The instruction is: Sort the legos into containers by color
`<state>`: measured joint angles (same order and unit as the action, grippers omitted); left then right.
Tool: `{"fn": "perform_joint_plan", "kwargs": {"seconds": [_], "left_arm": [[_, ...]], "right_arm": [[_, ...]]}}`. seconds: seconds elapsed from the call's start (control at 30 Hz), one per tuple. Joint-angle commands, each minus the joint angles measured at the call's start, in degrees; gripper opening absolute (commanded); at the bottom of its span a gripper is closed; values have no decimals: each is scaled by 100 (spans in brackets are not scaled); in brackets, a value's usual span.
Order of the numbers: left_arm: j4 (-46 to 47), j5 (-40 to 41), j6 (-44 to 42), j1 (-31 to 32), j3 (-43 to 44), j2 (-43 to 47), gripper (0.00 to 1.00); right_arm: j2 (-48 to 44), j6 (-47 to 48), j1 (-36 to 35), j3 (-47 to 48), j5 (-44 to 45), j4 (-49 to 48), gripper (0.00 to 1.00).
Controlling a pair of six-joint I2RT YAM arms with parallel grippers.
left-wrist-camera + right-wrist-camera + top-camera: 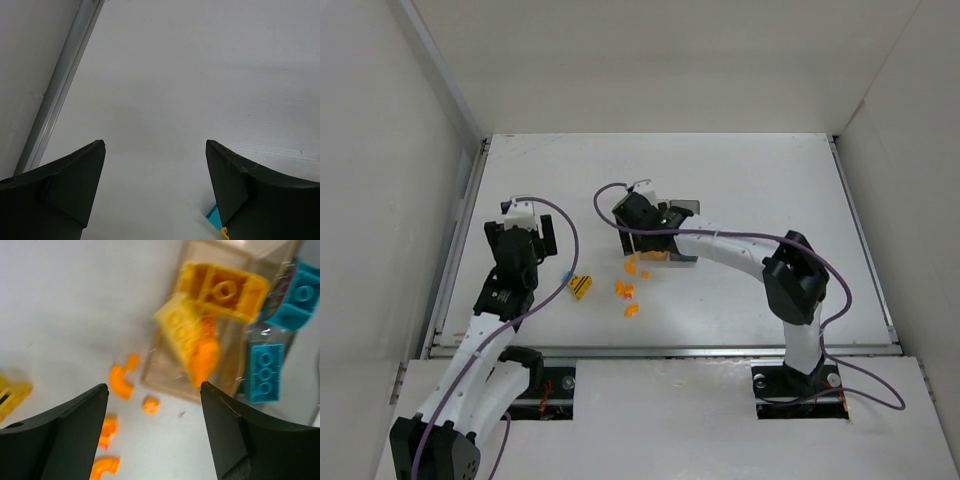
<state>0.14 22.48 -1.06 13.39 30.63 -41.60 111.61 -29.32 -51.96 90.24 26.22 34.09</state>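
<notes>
The right gripper grabs the curved orange lego nearest the striped one next, as this lego still lies on the table outside the container that holds the other orange and yellow ones.
My right gripper [154, 386] [642, 222] is open with nothing between its jaws, hovering at the near edge of the translucent amber container [162, 367] [655, 252]. Yellow legos [220, 290] lie in that bin, along with a blurred orange lego [204, 359]. Two teal legos [264, 371] sit in the grey container [302, 375] [685, 208] beside it. Loose orange legos [121, 381] [623, 290] are scattered on the table under the right gripper. Over bare table at the left, my left gripper [155, 144] [532, 240] is open and empty. A teal lego [215, 215] [566, 277] peeks out by its right finger.
A yellow black-striped lego [581, 287] [10, 392] lies on the table between the arms. A metal rail [60, 85] runs along the table's left edge, close to the left gripper. White walls enclose the table on three sides.
</notes>
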Motion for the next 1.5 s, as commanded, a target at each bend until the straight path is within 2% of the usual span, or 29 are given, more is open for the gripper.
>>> {"fn": "perform_joint_plan", "kwargs": {"seconds": [0.0,0.03,0.13,0.2,0.27,0.63,0.73,0.87,0.9,1.0,1.03,1.13,1.27,1.37,1.47], "left_arm": [[451,-51,-35,-12,108,-181,79],[452,-51,-87,-12,162,-260,79],[670,28,-87,-12,162,-313,79],[750,116,-87,-12,162,-313,79],[750,116,-35,-12,162,-366,79],[531,-7,97,-134,268,-313,79],[531,-7,97,-135,268,-260,79],[479,-7,150,-135,268,-260,79],[478,-7,150,-135,268,-260,79],[416,-7,150,-135,268,-260,79],[416,-7,98,-135,329,-208,79],[285,45,97,-135,329,-208,79],[170,98,97,-135,329,-103,79],[65,99,97,-135,382,-102,79],[65,99,97,-135,382,-102,79]], "right_arm": [[-403,568,-507,92,-343,-243,79],[-473,568,-508,-40,-1050,-392,78],[-395,384,-569,-576,-2099,-971,68],[-158,147,-569,-639,-2217,-974,60],[35,146,-630,-499,-2270,-922,60],[669,383,-797,-111,-1875,-640,62],[738,383,-859,-182,-1796,-640,59],[976,383,-1052,-86,-1673,-491,47],[1037,314,-1053,-85,-1673,-412,37],[986,156,-1114,-85,-1541,-412,20],[985,155,-1114,-85,-1488,-412,11],[827,102,-1114,-24,-1374,-517,1],[424,15,-1114,187,-1111,-570,0],[-147,-301,-834,162,-847,-745,0],[-464,-416,-587,91,-102,-703,0]]}}
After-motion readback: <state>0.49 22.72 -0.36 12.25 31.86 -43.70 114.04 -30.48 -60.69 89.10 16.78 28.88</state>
